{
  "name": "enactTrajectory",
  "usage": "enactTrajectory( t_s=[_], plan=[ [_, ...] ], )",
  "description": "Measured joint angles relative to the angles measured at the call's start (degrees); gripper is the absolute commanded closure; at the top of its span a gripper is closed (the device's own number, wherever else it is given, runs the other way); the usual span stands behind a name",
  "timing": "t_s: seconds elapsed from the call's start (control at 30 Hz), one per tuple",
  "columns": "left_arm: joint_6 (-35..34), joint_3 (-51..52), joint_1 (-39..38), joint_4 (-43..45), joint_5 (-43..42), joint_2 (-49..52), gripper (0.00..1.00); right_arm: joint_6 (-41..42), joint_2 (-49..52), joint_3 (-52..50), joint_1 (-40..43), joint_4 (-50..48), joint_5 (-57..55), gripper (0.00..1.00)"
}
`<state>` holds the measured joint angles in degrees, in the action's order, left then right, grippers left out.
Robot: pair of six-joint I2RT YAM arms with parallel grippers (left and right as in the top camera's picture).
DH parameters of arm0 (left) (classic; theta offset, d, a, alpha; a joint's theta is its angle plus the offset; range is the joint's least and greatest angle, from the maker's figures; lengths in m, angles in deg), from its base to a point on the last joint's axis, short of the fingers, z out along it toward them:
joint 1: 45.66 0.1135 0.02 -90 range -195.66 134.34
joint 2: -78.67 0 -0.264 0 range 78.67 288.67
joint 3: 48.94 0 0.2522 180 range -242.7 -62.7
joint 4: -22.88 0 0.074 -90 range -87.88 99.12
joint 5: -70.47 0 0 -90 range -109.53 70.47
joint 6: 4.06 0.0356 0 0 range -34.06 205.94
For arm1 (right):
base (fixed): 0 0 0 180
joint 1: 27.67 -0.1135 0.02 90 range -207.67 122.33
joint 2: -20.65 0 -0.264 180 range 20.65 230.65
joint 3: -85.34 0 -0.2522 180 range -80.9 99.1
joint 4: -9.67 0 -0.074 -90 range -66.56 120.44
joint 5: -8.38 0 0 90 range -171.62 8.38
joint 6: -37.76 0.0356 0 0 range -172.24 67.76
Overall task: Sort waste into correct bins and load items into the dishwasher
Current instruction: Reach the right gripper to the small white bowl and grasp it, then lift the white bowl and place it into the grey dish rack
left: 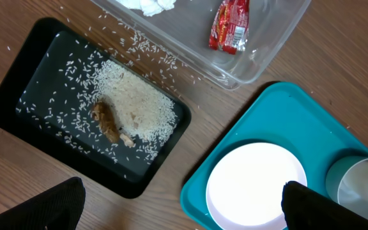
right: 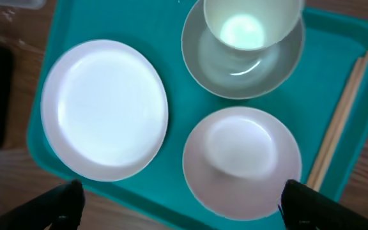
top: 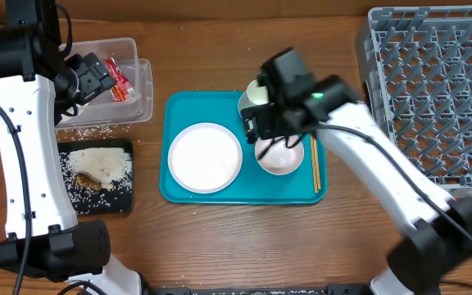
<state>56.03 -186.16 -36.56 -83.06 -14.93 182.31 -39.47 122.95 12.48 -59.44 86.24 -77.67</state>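
The robot's right gripper will pinch the white bowl's rim on the side facing the white plate [top: 206, 156], so the bowl's opposite side stays free to go into the dish rack.
The clear tub [top: 138, 102] holds a red wrapper [left: 230, 25] and white tissues [left: 149, 5]. The black tray [top: 117, 197] holds rice [left: 139, 102] and a brown food piece [left: 107, 121]. On the teal tray [top: 170, 115] lie a white plate [top: 206, 156], a white bowl [right: 241, 160], a white cup [right: 248, 22] standing in a grey-green bowl [right: 216, 64], and chopsticks [right: 340, 115]. The dish rack [top: 433, 98] stands at the right. My left gripper [left: 184, 207] is open and empty, high over the tub. My right gripper [right: 181, 204] is open and empty above the white bowl.
Loose rice grains [top: 93, 131] lie on the wooden table between the tub and the black tray. The teal tray sits mid-table between the bins and the rack. The right arm reaches across from the front right.
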Motion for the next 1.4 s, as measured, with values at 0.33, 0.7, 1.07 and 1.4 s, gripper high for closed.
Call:
enactTrajectory(
  t_s=[0.33, 0.7, 1.07, 1.4],
  plan=[
    [0.0, 0.0, 0.0, 0.0, 0.0, 0.0, 0.0, 1.3, 13.8, 0.0, -1.3, -0.5, 2.8, 0.33],
    [0.0, 0.0, 0.0, 0.0, 0.0, 0.0, 0.0, 5.3, 17.3, -0.4, -1.4, -2.1, 2.8, 0.45],
    [0.0, 0.0, 0.0, 0.0, 0.0, 0.0, 0.0, 7.6, 17.3, -4.0, -3.1, -2.0, -1.0, 0.76],
    [0.0, 0.0, 0.0, 0.0, 0.0, 0.0, 0.0, 8.3, 15.8, -2.9, -3.1, 3.3, -2.3, 0.96]
  ],
)
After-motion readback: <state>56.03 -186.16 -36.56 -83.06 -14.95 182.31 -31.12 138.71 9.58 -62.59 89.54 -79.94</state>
